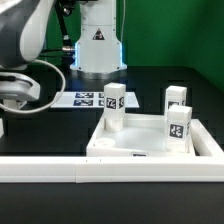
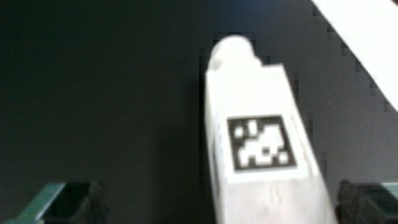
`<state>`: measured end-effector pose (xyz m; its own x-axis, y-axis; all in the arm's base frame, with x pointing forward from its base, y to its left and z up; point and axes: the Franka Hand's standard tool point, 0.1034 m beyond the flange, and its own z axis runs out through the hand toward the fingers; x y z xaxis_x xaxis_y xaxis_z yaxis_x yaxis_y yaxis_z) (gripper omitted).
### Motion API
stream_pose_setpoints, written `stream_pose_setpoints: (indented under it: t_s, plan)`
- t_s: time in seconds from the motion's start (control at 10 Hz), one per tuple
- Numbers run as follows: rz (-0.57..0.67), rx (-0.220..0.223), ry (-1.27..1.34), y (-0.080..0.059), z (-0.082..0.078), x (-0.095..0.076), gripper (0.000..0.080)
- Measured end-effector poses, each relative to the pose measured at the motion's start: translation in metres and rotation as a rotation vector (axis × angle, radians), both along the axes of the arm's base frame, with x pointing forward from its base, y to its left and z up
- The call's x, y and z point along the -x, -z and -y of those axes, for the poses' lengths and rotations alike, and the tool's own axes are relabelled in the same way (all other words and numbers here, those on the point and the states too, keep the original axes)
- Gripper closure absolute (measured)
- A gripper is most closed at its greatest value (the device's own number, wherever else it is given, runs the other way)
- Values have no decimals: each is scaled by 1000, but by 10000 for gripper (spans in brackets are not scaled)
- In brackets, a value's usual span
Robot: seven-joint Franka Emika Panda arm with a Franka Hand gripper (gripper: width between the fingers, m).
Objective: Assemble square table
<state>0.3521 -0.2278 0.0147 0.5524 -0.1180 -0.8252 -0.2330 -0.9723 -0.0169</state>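
Note:
The tagged white leg is ready for my gripper to close on: my fingers reach down on either side of the leg.
The square table's white slab [image 1: 150, 143] lies on the black table at the exterior view's right. Three white tagged legs stand on it: one at its far left corner [image 1: 115, 101], one at the far right [image 1: 177, 97], one at the near right [image 1: 180, 125]. My gripper [image 1: 10, 95] is low at the exterior view's far left edge. In the wrist view another white tagged leg [image 2: 263, 130] lies lengthwise on the black table between my fingers. My gripper [image 2: 214, 203] is open; the left finger [image 2: 64, 203] stands clear of the leg, the right finger [image 2: 366, 200] is close beside it.
The marker board [image 1: 85, 98] lies flat behind the slab, toward the robot base [image 1: 97, 40]. A long white rail [image 1: 100, 171] runs across the front. A white edge [image 2: 361, 40] crosses one corner of the wrist view.

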Motion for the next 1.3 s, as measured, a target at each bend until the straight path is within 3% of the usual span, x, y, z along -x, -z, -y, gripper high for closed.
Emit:
stream_pose_setpoints:
  t_s: [0.1,0.2,0.3,0.5,1.3]
  plan:
    - [0,0,1,0,0,0,150]
    - [-1,0,1,0,0,1,275]
    - [-1,0,1,0,0,1,275]
    - [-2,0,2,0,0,1,514]
    - [-2,0,2,0,0,1,511]
